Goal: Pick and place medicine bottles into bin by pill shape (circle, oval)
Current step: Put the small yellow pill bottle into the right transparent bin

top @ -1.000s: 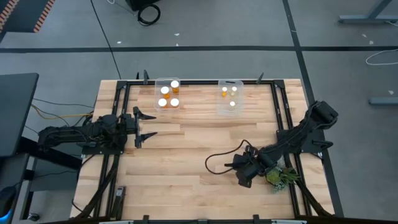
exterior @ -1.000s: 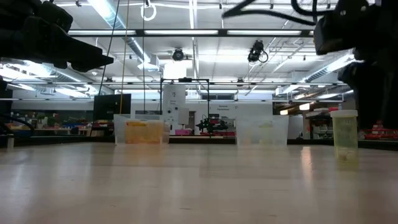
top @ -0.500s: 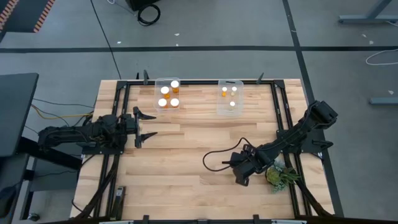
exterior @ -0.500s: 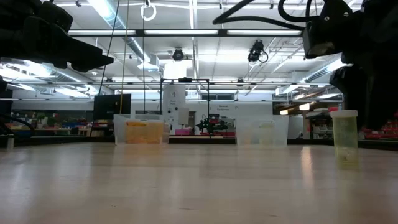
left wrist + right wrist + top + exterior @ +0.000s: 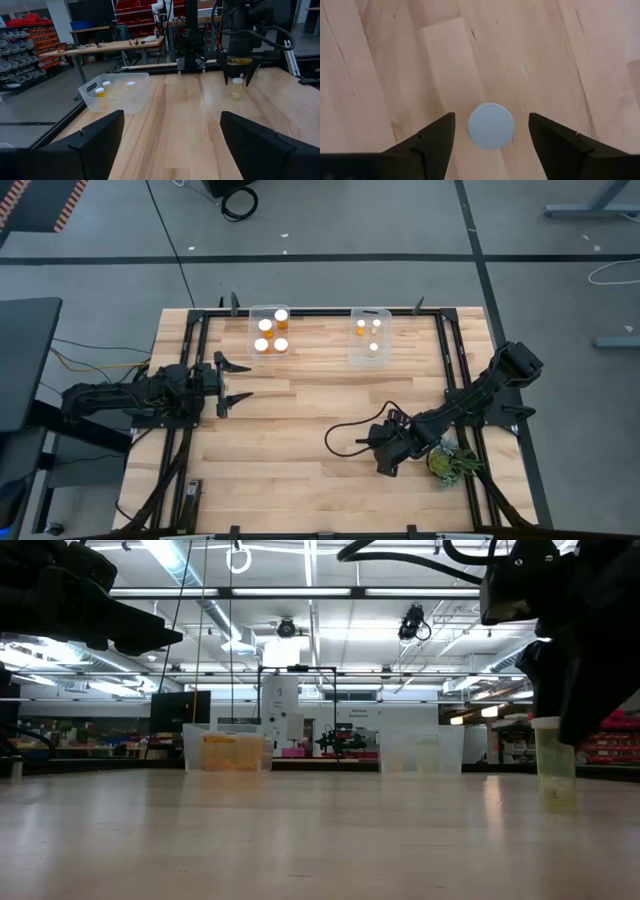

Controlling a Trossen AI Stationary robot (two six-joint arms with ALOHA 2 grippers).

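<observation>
My fingers are level with the bottle's white cap (image 5: 491,126), one on each side, and closing now would catch the cap, so it is time for my right gripper to close.
One medicine bottle (image 5: 491,126), pale yellow with a white cap, stands upright on its base on the wooden table near the right front. The low view (image 5: 555,760) and the left wrist view (image 5: 237,88) also show it. My right gripper (image 5: 491,116) hangs open just over it, pointing steeply down. Its fingers stand on either side of the cap with a gap on each side. In the high view this gripper (image 5: 385,461) hides the bottle. My left gripper (image 5: 240,380) waits open and level at the table's left side.
Two clear bins stand at the table's far edge, the left bin (image 5: 270,332) with several bottles, the right bin (image 5: 368,337) with fewer. A small green plant (image 5: 450,465) lies just right of my right gripper. A black cable (image 5: 345,435) loops by it.
My right gripper has shifted a little toward the table's left and now stands over the bottle's cap. The bottle has stayed where it was.
</observation>
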